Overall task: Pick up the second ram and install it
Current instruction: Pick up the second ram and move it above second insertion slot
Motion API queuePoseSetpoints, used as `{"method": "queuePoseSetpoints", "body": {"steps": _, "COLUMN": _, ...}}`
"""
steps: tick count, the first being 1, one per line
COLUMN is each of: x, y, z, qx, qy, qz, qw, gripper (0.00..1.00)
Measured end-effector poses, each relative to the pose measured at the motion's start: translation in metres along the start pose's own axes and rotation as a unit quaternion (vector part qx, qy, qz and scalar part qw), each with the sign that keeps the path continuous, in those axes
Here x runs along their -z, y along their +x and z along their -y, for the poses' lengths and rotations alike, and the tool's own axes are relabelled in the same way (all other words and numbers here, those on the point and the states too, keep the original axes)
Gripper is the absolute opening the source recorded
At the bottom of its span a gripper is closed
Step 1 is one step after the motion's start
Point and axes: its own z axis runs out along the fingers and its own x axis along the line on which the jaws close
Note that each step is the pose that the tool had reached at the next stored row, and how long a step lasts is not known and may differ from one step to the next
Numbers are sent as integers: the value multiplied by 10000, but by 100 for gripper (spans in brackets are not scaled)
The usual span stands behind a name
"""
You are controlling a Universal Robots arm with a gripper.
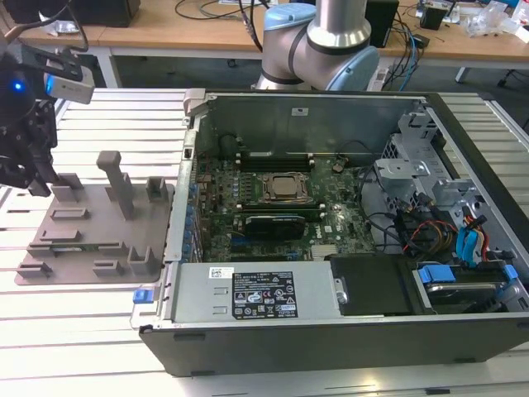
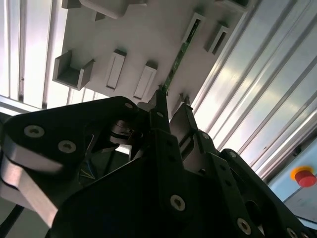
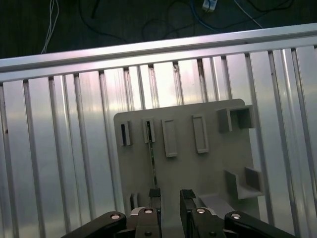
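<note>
My gripper should next grab the second ram by the bare middle of its top edge [image 3: 152,162], since the tray's slot block [image 3: 148,130] encloses the end of the ram.
The second ram [image 3: 152,159] is a thin green stick standing on edge in a slot of the gray holder tray [image 3: 208,173]; the second wrist view shows it too [image 2: 173,69]. My gripper [image 3: 171,194] hovers just above the tray's near end, open, with a bare gap between its fingers. The stick's near end lines up with one fingertip [image 3: 155,194] rather than with the gap. In the exterior view my gripper [image 1: 33,178] hangs over the left part of the tray [image 1: 91,240].
An open computer case [image 1: 331,331] lies to the exterior view's right of the tray, with its motherboard [image 1: 273,207], CPU socket [image 1: 286,188] and cables exposed. The tray carries upright blocks [image 1: 116,178]. Everything rests on a ribbed metal table [image 3: 59,148].
</note>
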Motion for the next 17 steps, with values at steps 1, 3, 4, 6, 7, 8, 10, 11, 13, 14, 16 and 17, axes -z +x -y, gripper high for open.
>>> {"method": "queuePoseSetpoints", "body": {"steps": 1, "x": -17, "y": 0, "z": 1, "qx": 0, "qy": 0, "qz": 0, "qw": 10000, "gripper": 30}}
{"method": "queuePoseSetpoints", "body": {"steps": 3, "x": -50, "y": 1, "z": 2, "qx": 0, "qy": 0, "qz": 0, "qw": 10000, "gripper": 30}}
{"method": "queuePoseSetpoints", "body": {"steps": 4, "x": -65, "y": 1, "z": 3, "qx": 0, "qy": 0, "qz": 0, "qw": 10000, "gripper": 30}}
{"method": "queuePoseSetpoints", "body": {"steps": 6, "x": -92, "y": 2, "z": 5, "qx": 0, "qy": 0, "qz": 0, "qw": 10000, "gripper": 30}}
{"method": "queuePoseSetpoints", "body": {"steps": 7, "x": -105, "y": 2, "z": 5, "qx": 0, "qy": 0, "qz": 0, "qw": 10000, "gripper": 30}}
{"method": "queuePoseSetpoints", "body": {"steps": 8, "x": -119, "y": 2, "z": 6, "qx": 0, "qy": 0, "qz": 0, "qw": 10000, "gripper": 30}}
{"method": "queuePoseSetpoints", "body": {"steps": 10, "x": -149, "y": 3, "z": 7, "qx": 0, "qy": 0, "qz": 0, "qw": 10000, "gripper": 30}}
{"method": "queuePoseSetpoints", "body": {"steps": 11, "x": -166, "y": 3, "z": 8, "qx": 0, "qy": 0, "qz": 0, "qw": 10000, "gripper": 30}}
{"method": "queuePoseSetpoints", "body": {"steps": 13, "x": -190, "y": 4, "z": 9, "qx": 0, "qy": 0, "qz": 0, "qw": 10000, "gripper": 30}}
{"method": "queuePoseSetpoints", "body": {"steps": 14, "x": -198, "y": 4, "z": 10, "qx": 0, "qy": 0, "qz": 0, "qw": 10000, "gripper": 30}}
{"method": "queuePoseSetpoints", "body": {"steps": 16, "x": -228, "y": 5, "z": 11, "qx": 0, "qy": 0, "qz": 0, "qw": 10000, "gripper": 30}}
{"method": "queuePoseSetpoints", "body": {"steps": 17, "x": -245, "y": 5, "z": 12, "qx": 0, "qy": 0, "qz": 0, "qw": 10000, "gripper": 30}}
